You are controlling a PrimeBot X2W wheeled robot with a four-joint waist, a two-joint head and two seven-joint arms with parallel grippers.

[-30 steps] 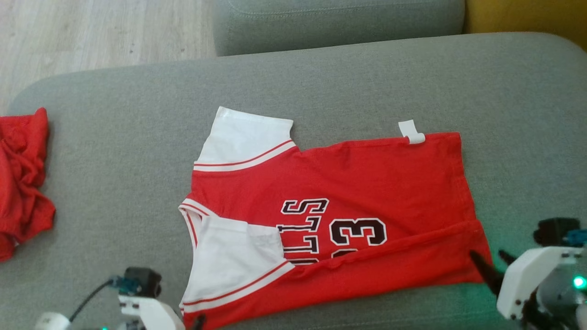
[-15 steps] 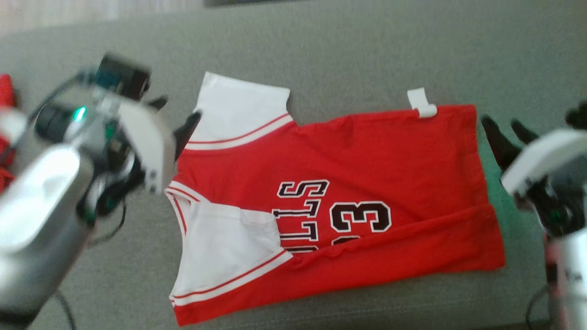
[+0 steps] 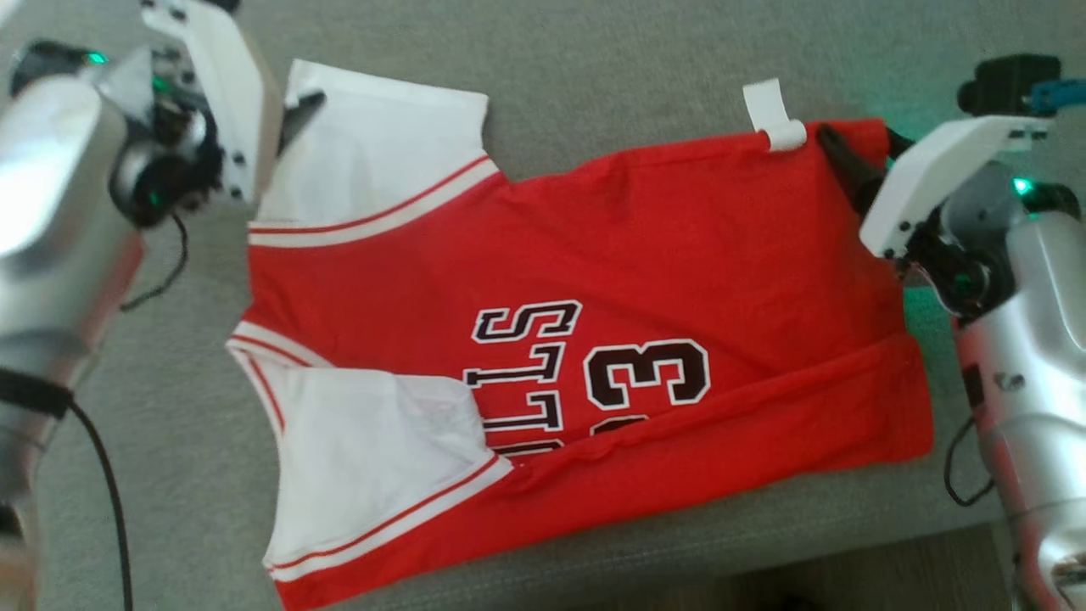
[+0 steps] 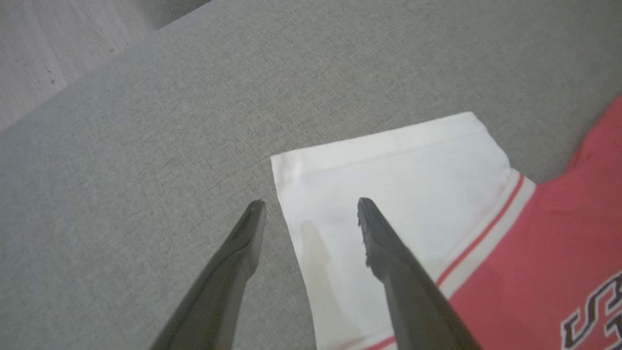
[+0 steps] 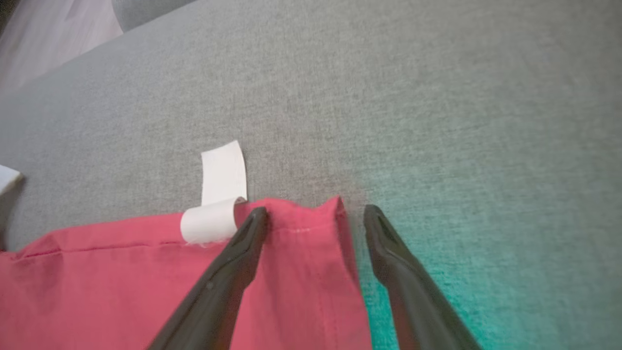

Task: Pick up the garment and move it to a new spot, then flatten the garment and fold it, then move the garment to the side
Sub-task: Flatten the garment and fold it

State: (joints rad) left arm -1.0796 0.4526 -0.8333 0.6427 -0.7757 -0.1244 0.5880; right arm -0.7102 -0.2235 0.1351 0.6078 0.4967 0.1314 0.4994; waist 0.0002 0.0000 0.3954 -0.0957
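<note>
My right gripper grips the garment by its hem corner beside the white tag next, where its edge peaks up while its red body lies flat.
The garment is a red jersey with white sleeves and black lettering, spread on the grey sofa cushion, its near long edge folded over. My left gripper is open at the far white sleeve. In the left wrist view this gripper straddles the sleeve's outer edge, one finger over the cushion and one over the cloth. My right gripper is open at the far hem corner. In the right wrist view it straddles that red corner, beside a white tag.
The cushion's front edge runs along the bottom of the head view, with dark floor below it. Pale wood floor lies past the cushion's far left corner. A black cable hangs from my left arm.
The head camera has tilted down and closer. Both arms have moved from the garment's near side to its far edge, left to the sleeve, right to the hem corner. Both stay open.
</note>
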